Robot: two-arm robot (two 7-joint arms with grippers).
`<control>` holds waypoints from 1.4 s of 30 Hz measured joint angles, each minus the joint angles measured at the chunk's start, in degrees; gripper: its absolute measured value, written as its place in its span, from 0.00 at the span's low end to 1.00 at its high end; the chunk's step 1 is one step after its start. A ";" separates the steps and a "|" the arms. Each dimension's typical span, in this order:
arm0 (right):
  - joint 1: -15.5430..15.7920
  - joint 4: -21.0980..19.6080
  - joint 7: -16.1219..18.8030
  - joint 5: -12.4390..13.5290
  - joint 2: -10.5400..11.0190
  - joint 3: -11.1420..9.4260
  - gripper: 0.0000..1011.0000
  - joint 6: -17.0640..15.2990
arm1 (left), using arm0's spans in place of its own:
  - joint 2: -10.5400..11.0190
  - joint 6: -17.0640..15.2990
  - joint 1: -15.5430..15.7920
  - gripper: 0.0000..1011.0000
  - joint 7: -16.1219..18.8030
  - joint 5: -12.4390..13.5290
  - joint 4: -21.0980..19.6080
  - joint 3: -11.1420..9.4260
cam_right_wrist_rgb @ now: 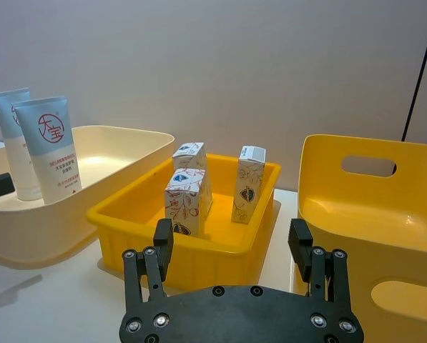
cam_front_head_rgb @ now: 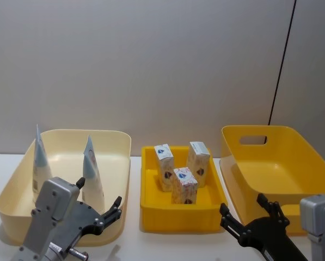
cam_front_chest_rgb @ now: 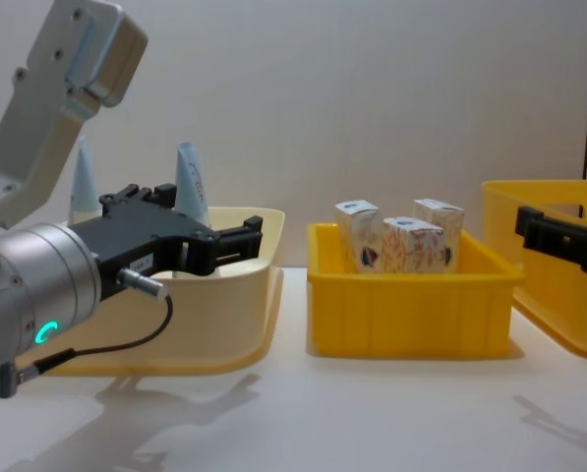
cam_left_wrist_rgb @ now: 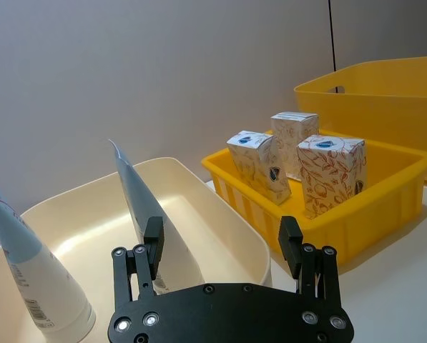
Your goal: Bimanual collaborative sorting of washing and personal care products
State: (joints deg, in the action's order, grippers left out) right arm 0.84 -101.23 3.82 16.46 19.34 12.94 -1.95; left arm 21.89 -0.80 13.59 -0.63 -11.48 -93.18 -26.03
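The side of the cream bin closes around the lower end of the nearer tube, so I should next use my left gripper to grab the nearer pale-blue tube by its flattened upper half [cam_front_head_rgb: 90,161] [cam_right_wrist_rgb: 52,146].
Two pale-blue squeeze tubes [cam_front_head_rgb: 40,160] [cam_front_head_rgb: 91,173] stand cap-down in the cream bin [cam_front_head_rgb: 121,142] at the left. Three small white cartons [cam_front_head_rgb: 164,166] [cam_front_head_rgb: 198,162] [cam_front_head_rgb: 184,186] with orange print stand upright in the middle yellow crate [cam_front_head_rgb: 151,212]. My left gripper [cam_front_head_rgb: 99,196] hovers open at the cream bin's near right part, close in front of the nearer tube [cam_left_wrist_rgb: 138,200], holding nothing. My right gripper [cam_front_head_rgb: 242,205] hangs open and empty in front of the gap between the crate and the right yellow bin [cam_front_head_rgb: 293,136].
The three containers stand in a row on the white table, close together. The right yellow bin [cam_right_wrist_rgb: 413,214] has a handle slot in its far wall. A grey wall rises behind; bare table lies in front of the bins.
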 joint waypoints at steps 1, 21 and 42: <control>0.00 0.00 0.00 0.00 0.00 0.00 0.99 0.00 | 0.00 0.00 0.00 0.99 0.00 0.00 0.00 0.00; 0.00 0.00 0.00 0.00 0.00 0.00 0.99 0.00 | -0.37 -0.05 -0.03 0.99 -0.04 -0.88 0.34 1.12; 0.00 0.00 0.00 0.00 0.00 0.00 0.99 0.00 | -3.05 -3.02 5.18 0.99 -2.96 -6.28 8.45 5.25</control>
State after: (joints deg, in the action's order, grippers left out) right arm 0.84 -101.23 3.83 16.46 19.33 12.94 -1.95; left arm 18.84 -3.82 18.77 -3.58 -17.76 -84.72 -20.77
